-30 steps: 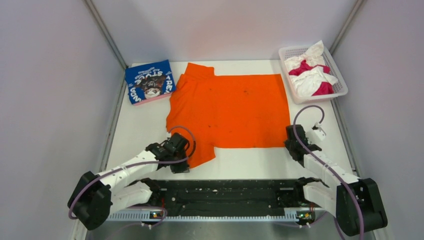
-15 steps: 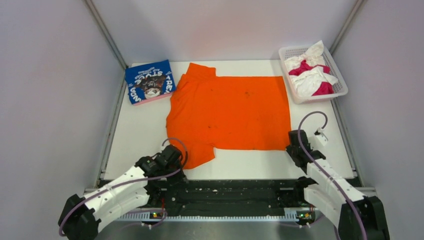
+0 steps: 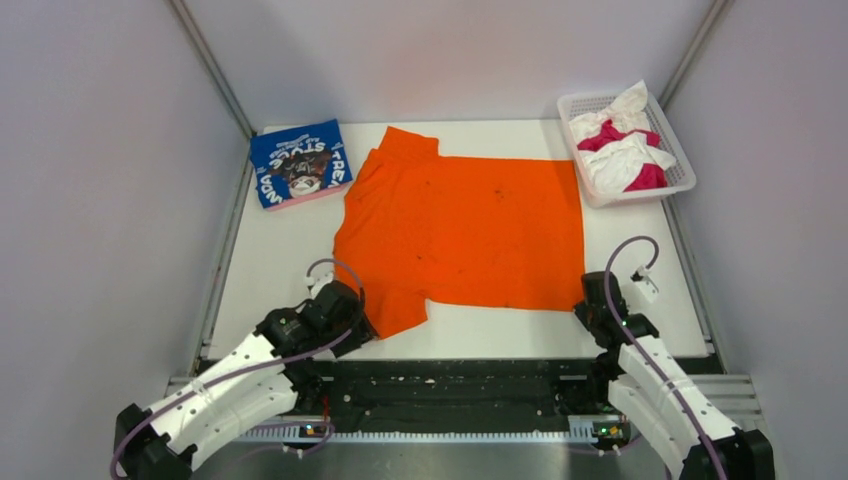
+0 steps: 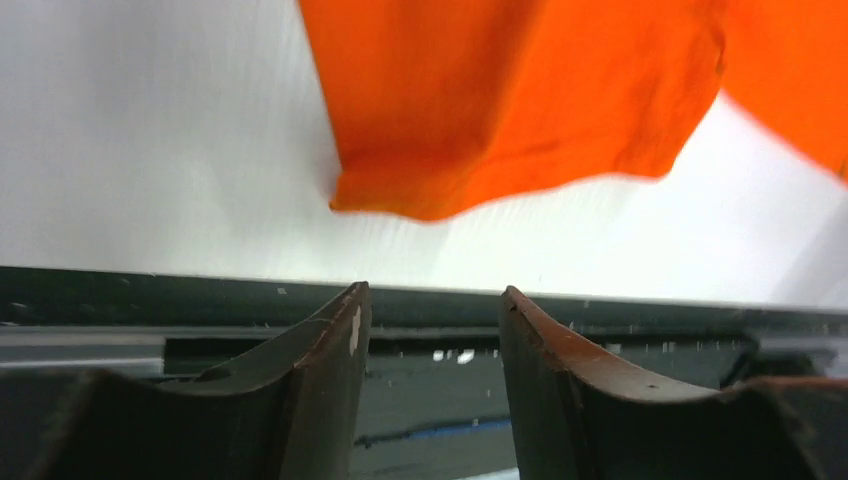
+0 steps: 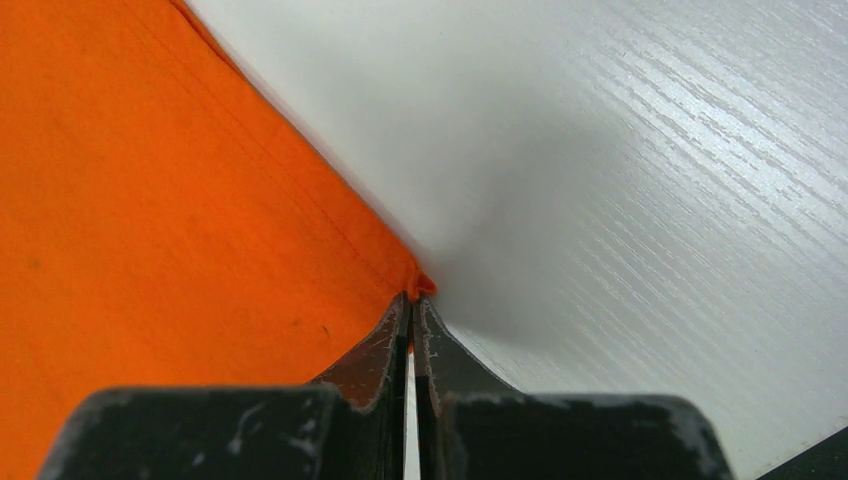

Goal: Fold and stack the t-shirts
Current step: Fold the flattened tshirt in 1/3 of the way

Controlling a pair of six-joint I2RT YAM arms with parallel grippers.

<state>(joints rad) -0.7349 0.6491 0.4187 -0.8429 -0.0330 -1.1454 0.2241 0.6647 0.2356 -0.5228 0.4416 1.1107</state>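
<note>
The t-shirt's near side needs to be folded over its middle, so next my left gripper should grab the orange t-shirt's near sleeve by its outer corner (image 3: 384,334) (image 4: 378,196).
A bright orange t-shirt (image 3: 470,230) lies spread flat across the middle of the table, neck to the left. My left gripper (image 3: 345,318) stands open at the near edge, just short of the near sleeve (image 4: 500,110), with nothing between its fingers (image 4: 432,292). My right gripper (image 3: 592,300) is shut on the shirt's near right hem corner (image 5: 413,297), and orange cloth (image 5: 150,200) spreads out to its left. A folded blue t-shirt (image 3: 298,163) with white lettering lies at the back left. White and magenta t-shirts (image 3: 625,150) are heaped in the basket.
The white lattice basket (image 3: 684,172) stands at the back right corner. Grey walls close in the table on the left, right and back. A black rail (image 3: 460,385) runs along the near edge between the arm bases.
Both arms drew back toward the near edge and the orange shirt slid that way. The left gripper opened and let go of the sleeve. The right gripper kept its hold on the hem corner.
</note>
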